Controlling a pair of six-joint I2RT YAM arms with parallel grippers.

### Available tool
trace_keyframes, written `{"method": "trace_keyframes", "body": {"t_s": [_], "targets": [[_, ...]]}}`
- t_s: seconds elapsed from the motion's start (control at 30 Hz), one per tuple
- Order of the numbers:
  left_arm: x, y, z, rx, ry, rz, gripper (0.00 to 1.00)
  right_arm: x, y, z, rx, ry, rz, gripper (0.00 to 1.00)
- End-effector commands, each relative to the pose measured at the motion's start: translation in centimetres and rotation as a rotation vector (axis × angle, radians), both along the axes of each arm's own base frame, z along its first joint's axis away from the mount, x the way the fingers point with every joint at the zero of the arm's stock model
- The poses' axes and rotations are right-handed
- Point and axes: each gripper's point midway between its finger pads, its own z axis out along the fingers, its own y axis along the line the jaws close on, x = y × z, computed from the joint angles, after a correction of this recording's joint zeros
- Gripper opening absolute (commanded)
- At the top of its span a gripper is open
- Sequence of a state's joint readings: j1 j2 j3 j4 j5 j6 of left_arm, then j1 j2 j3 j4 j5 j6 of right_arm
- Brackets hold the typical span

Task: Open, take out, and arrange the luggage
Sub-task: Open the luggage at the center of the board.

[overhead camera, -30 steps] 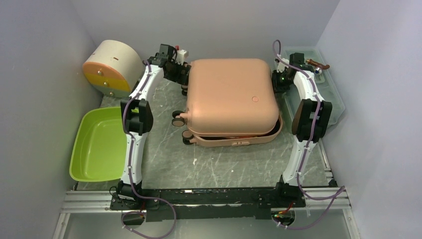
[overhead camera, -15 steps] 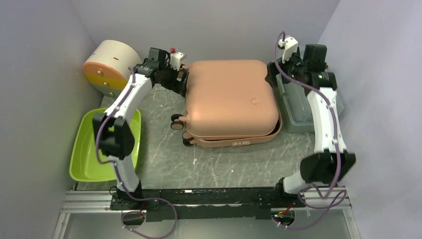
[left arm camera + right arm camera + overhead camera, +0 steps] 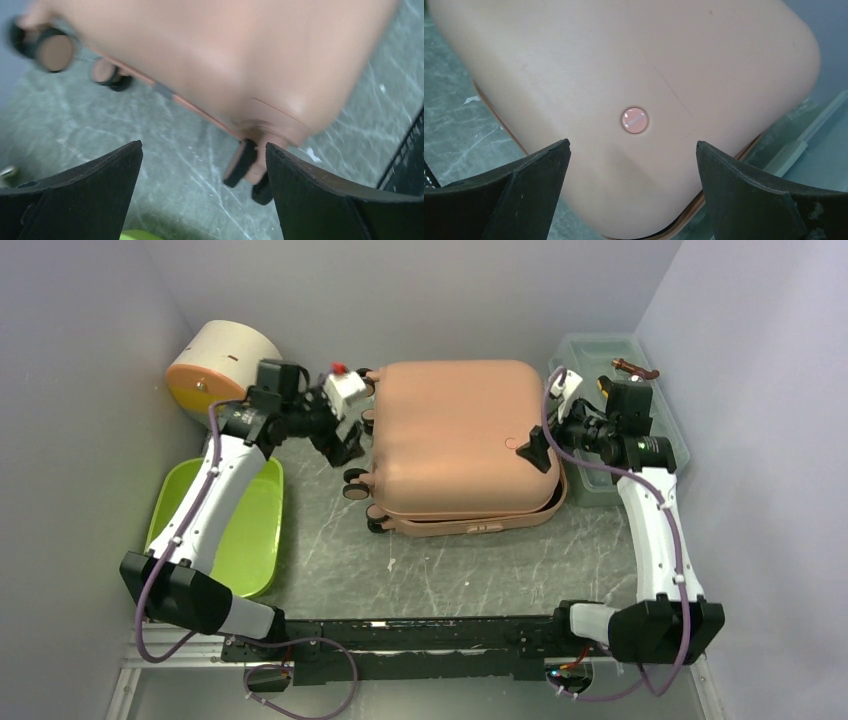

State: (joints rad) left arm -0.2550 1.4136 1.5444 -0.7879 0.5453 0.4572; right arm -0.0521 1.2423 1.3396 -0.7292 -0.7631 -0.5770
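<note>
My left gripper grips the luggage (image 3: 455, 435) by the lid's wheel beside the ajar near edge next, to lift the lid open.
The luggage (image 3: 455, 435), a salmon-pink hard-shell suitcase, lies flat mid-table with its wheels (image 3: 356, 486) to the left and its lid slightly ajar along the near edge. My left gripper (image 3: 345, 445) hovers open just left of the case, holding nothing. In the left wrist view the luggage (image 3: 210, 50) fills the top, and a dark wheel (image 3: 242, 162) sits close to the right finger of the left gripper (image 3: 204, 150). My right gripper (image 3: 535, 450) is open above the lid's right edge. The right wrist view has the right gripper (image 3: 633, 145) spanning the luggage (image 3: 624, 65) below its round badge (image 3: 634, 120).
A lime-green tub (image 3: 215, 530) lies at the left under the left arm. Behind it stands a cream half-round box (image 3: 215, 365) with an orange front. A translucent grey-green toolbox (image 3: 620, 360) sits at the back right, close to the right wrist. Walls close in on three sides.
Both arms have swung back from the luggage's far corners. The left gripper came toward the wheel side, the right gripper over the lid's right edge. The luggage has not moved.
</note>
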Motion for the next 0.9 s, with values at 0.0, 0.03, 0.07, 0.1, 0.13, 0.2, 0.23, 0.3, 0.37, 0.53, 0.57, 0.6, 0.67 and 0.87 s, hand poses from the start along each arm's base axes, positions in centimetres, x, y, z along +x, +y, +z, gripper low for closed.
{"method": "trace_keyframes", "body": {"t_s": [0.0,0.03,0.07,0.1,0.13,0.2,0.23,0.3,0.37,0.53,0.57,0.6,0.67,0.87], "targets": [[-4.5,-2.4,-5.7,0.163,0.054,-0.253,0.99,-2.6,1.8,3.7,-0.001,-0.235,0.173,1.00],[-4.9,-2.8,-6.7,0.199,0.057,-0.268,0.99,-3.1,2.1,3.6,0.000,-0.251,0.199,1.00],[-5.2,-3.2,-7.5,0.220,0.060,-0.286,0.99,-3.6,2.3,3.5,-0.003,-0.267,0.220,1.00],[-5.6,-3.6,-8.0,0.231,0.062,-0.306,0.99,-4.0,2.5,3.4,-0.008,-0.282,0.238,1.00],[-5.9,-3.9,-8.4,0.236,0.069,-0.327,0.99,-4.5,2.6,3.3,-0.010,-0.293,0.257,1.00],[-6.0,-4.2,-8.9,0.253,0.079,-0.339,0.99,-5.5,3.0,3.0,-0.014,-0.316,0.300,1.00],[-6.0,-4.2,-9.1,0.266,0.083,-0.340,0.99,-5.9,3.2,2.9,-0.015,-0.325,0.321,1.00],[-5.6,-4.0,-9.6,0.296,0.084,-0.333,0.99,-6.8,3.6,2.7,-0.017,-0.340,0.362,1.00],[-5.2,-3.9,-9.9,0.311,0.083,-0.321,0.94,-7.9,4.1,2.6,-0.021,-0.361,0.408,1.00],[-4.7,-4.1,-10.7,0.324,0.111,-0.308,0.51,-10.1,5.1,3.0,-0.048,-0.452,0.497,1.00],[-4.6,-4.1,-10.7,0.327,0.117,-0.308,0.43,-10.4,5.3,3.0,-0.062,-0.468,0.506,1.00],[-4.5,-4.2,-10.6,0.327,0.122,-0.306,0.30,-10.7,5.5,3.0,-0.077,-0.481,0.517,1.00],[-4.1,-4.5,-10.1,0.321,0.117,-0.299,0.11,-11.0,5.9,3.0,-0.099,-0.499,0.537,1.00],[-0.8,-5.8,-3.5,0.243,-0.044,-0.210,0.00,-11.4,6.8,4.1,-0.174,-0.536,0.608,1.00]]}}
